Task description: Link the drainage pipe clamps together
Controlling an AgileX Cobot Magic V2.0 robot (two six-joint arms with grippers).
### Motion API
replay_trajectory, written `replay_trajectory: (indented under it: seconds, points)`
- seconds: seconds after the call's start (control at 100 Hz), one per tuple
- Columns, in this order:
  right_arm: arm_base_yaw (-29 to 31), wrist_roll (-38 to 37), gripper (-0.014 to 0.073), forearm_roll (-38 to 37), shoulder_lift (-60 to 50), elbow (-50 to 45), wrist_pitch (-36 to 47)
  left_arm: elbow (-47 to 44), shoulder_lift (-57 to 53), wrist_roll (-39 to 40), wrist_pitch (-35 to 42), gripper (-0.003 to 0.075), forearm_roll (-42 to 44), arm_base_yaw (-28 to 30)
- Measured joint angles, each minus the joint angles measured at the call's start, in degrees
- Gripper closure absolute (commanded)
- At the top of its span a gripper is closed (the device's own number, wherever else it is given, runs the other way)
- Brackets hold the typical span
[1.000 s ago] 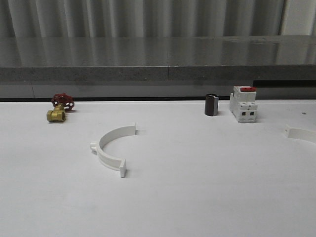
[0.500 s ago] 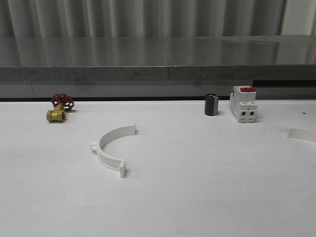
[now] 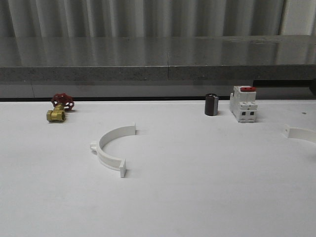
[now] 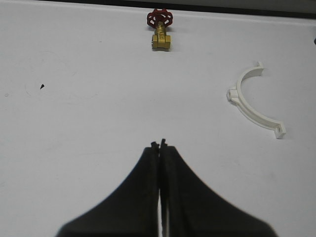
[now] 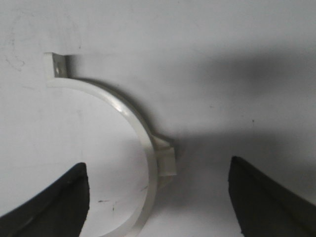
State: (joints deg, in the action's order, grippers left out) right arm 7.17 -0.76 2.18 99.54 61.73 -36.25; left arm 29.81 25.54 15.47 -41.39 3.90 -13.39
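My right gripper must lower before closing on the clamp's middle tab [image 5: 166, 161]; its open fingers are above the tab in the right wrist view.
One white half-ring clamp [image 3: 112, 148] lies on the table left of centre; the left wrist view has it [image 4: 254, 106] well off to the side of my left gripper [image 4: 160, 144], whose black fingers are shut with nothing between them. The other clamp [image 3: 301, 134] lies at the table's right edge, partly cut off by the frame. In the right wrist view this clamp [image 5: 133, 123] curves across the table between my wide-open right gripper [image 5: 158, 197] fingers [image 5: 54, 202], close below, with its middle tab near the gap's centre.
A brass valve with a red handle [image 3: 60, 108] sits at the back left. A dark cylinder [image 3: 211, 104] and a white block with a red switch [image 3: 243, 103] stand at the back right. A grey ledge [image 3: 158, 74] runs behind the table.
The clamp at the right edge sits just where it did a second ago. Everything else on the table is unmoved.
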Motion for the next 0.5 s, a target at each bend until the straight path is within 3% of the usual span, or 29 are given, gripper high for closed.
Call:
replay_trajectory:
  seconds: [0.5]
  points:
    - [0.0, 3.5, 0.0013, 0.5, 7.3, 2.6, 2.5, 0.0, 0.0, 0.0, 0.0, 0.0740, 0.0, 0.0]
